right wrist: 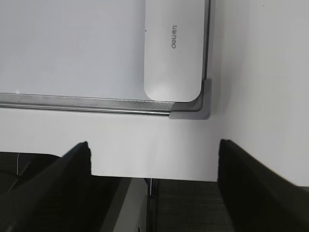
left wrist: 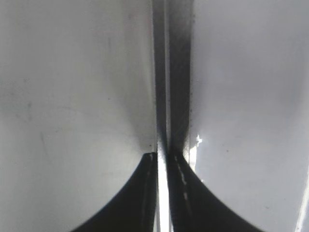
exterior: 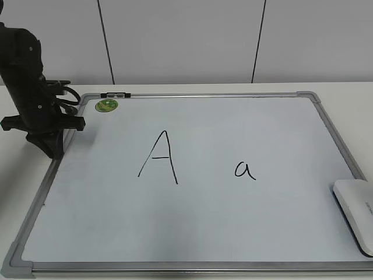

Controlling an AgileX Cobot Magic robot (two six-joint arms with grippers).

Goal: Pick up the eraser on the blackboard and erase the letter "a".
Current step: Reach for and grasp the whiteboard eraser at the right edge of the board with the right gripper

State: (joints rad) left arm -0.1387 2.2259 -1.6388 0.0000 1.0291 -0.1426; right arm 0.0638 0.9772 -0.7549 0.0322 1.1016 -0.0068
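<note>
The eraser is a long block (exterior: 359, 213) that is narrow only across its width. My right gripper should grab the eraser by its long sides next.
The blackboard (exterior: 233, 116) is a white board with a grey frame, lying flat on the table. The small letter "a" (exterior: 245, 170) is written right of centre. The eraser (exterior: 355, 216) is a white block at the board's near right corner; it also shows in the right wrist view (right wrist: 174, 48). My right gripper (right wrist: 154, 145) is open and empty, back over the table's front edge, short of the eraser; it is out of the exterior view. My left gripper (exterior: 52, 153) is shut, its tips (left wrist: 162, 155) down at the board's left frame rail.
A larger capital "A" (exterior: 158, 157) stands left of the small letter. A round green sticker (exterior: 106, 105) sits at the board's far left corner. The grey corner piece (right wrist: 193, 111) lies just before the eraser. The table's front edge (right wrist: 154, 175) crosses between my right fingers.
</note>
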